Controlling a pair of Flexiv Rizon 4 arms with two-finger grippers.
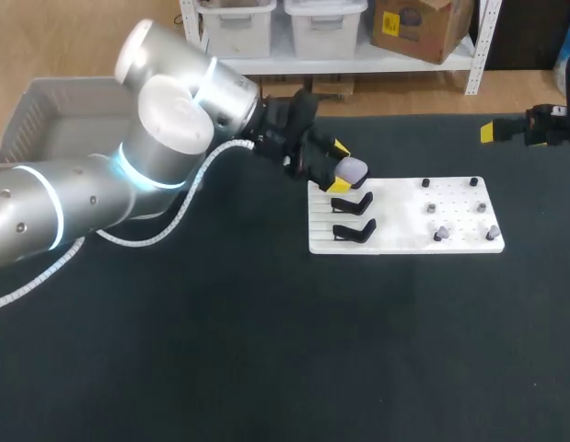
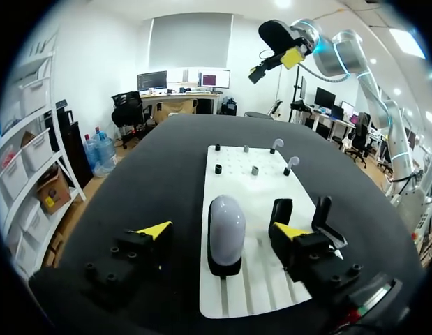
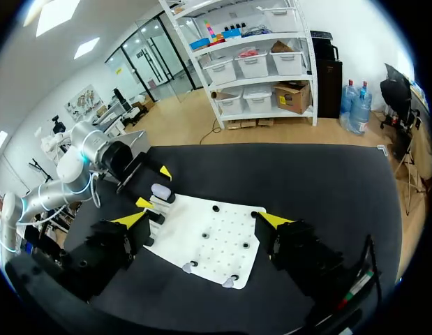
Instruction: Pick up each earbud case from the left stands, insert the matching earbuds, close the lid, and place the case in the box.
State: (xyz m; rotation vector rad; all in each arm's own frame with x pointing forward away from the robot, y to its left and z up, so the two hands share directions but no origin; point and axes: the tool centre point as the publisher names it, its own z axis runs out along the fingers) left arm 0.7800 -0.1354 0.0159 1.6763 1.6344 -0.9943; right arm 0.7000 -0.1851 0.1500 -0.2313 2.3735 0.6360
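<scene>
The left gripper picks up the lavender earbud case by its rounded lower body (image 2: 226,246) next, to insert the matching earbuds and close the lid (image 2: 228,208).
A lavender earbud case (image 2: 226,225) stands upright on the stand nearest the board's far end (image 1: 354,170). My left gripper (image 2: 222,232) is open, its yellow-tipped fingers (image 2: 154,229) well apart on either side of the case and not touching it. In the head view the left gripper (image 1: 341,167) sits at the board's left corner. Two black stands (image 1: 353,203) (image 1: 355,230) beside it are empty. Pale earbuds (image 1: 438,234) (image 1: 492,231) sit on pegs on the white board (image 1: 404,221). My right gripper (image 3: 203,220) hangs open, high above the board's right side (image 1: 494,130).
A grey box (image 1: 54,110) stands at the table's back left, behind my left arm. Small dark pegs (image 1: 425,182) dot the board's right half. The black tabletop (image 1: 266,350) spreads wide in front of the board.
</scene>
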